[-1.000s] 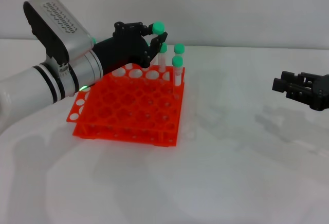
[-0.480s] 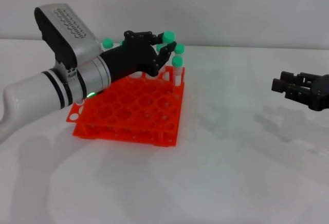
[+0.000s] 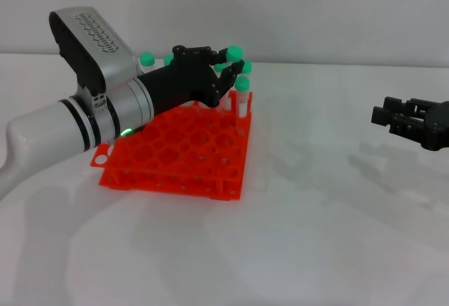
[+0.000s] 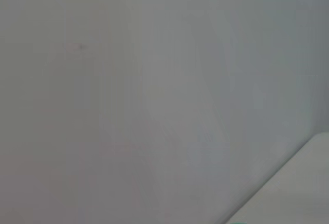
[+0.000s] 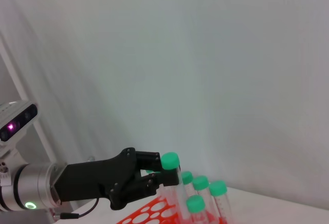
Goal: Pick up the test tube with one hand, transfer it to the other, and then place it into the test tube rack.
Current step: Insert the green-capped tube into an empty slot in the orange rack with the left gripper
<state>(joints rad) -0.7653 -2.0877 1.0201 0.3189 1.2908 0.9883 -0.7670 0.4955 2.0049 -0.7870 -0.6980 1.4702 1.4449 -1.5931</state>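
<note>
The held tube should move about 5 cm across next, toward its slot in the orange rack, before my left gripper releases it, since its green cap sits higher than the caps of the seated tubes beside it.
My left gripper (image 3: 223, 71), a black fingered hand on the silver-grey arm, is over the far side of the orange-red test tube rack (image 3: 175, 153). It is shut on a green-capped test tube (image 3: 233, 52) and holds it upright among the tubes standing in the back rows. The right wrist view shows the same hand (image 5: 163, 175) gripping the tube (image 5: 170, 161) just above the rack (image 5: 149, 215). My right gripper (image 3: 382, 116), black and slim, hovers shut and empty at the far right. The left wrist view shows mostly blank wall, with a wedge of the white table at the lower right.
Other green-capped tubes stand in the rack's far holes: two at the right corner (image 3: 243, 83) and several behind the hand (image 3: 146, 58). The white table (image 3: 316, 215) stretches between the rack and the right gripper.
The left hand has moved right and slightly down with the tube, into the cluster of standing tubes at the rack's far right. The right gripper has not moved.
</note>
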